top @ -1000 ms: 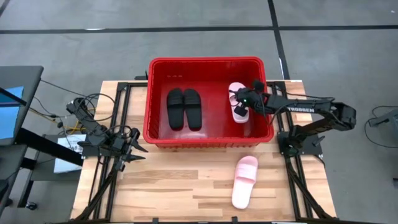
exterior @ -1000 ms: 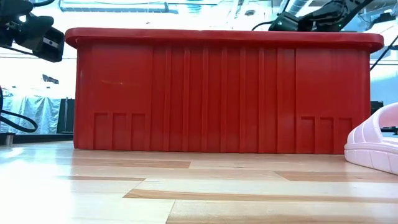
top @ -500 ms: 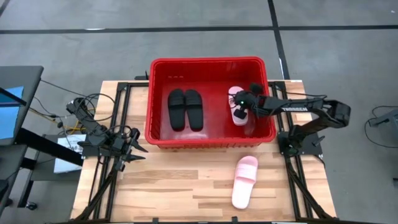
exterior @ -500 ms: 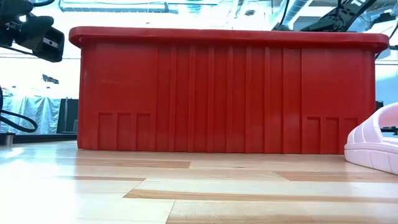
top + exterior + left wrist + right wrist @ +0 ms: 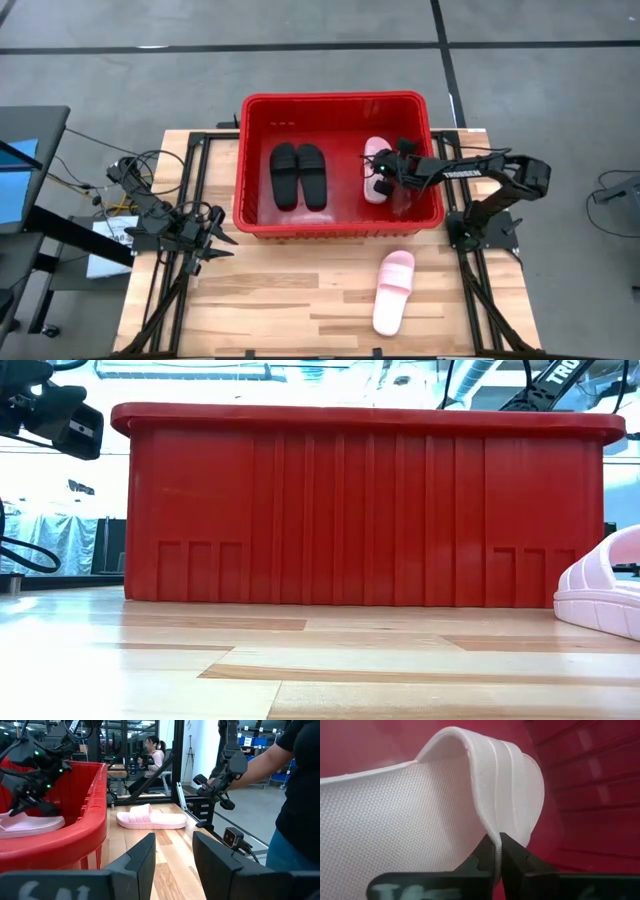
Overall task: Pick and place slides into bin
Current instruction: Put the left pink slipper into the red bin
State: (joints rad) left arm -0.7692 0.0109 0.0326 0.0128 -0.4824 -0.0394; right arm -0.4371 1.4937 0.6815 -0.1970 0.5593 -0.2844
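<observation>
The pink slide's sole [image 5: 375, 190] [image 5: 395, 820] is low over the red bin's bottom and the slide would rest there, so it is time to open my right gripper now.
The red bin [image 5: 258, 210] stands at the table's far middle. The black pair [image 5: 297, 175] lies side by side on its floor, left of centre. My right gripper [image 5: 384, 178] reaches into the bin's right part and is shut on one pale pink slide [image 5: 374, 152], which also shows in the left wrist view [image 5: 30, 824]. The other pink slide [image 5: 392, 290] lies sole down on the table, near the bin's right front corner. My left gripper [image 5: 218, 245] waits open at the table's left, level with the bin's near wall. My right gripper pinches the edge of the pink slide's wide strap [image 5: 496, 839] between its two fingertips [image 5: 484, 856]. It comes from the table's right, slanting down over the bin's right wall. The slide sits inside the bin, footbed up; whether its sole rests on the floor I cannot tell.
The bin's tall near wall [image 5: 360, 510] fills the low view, with the loose pink slide [image 5: 600, 595] at its right. A person [image 5: 300, 795] stands beyond the table's right side. Bare wooden table [image 5: 290, 300] lies in front of the bin.
My right gripper has gone toward the table's left and down, deeper into the bin, carrying the pink slide with it and staying shut. The bin has slid slightly toward the table's right.
</observation>
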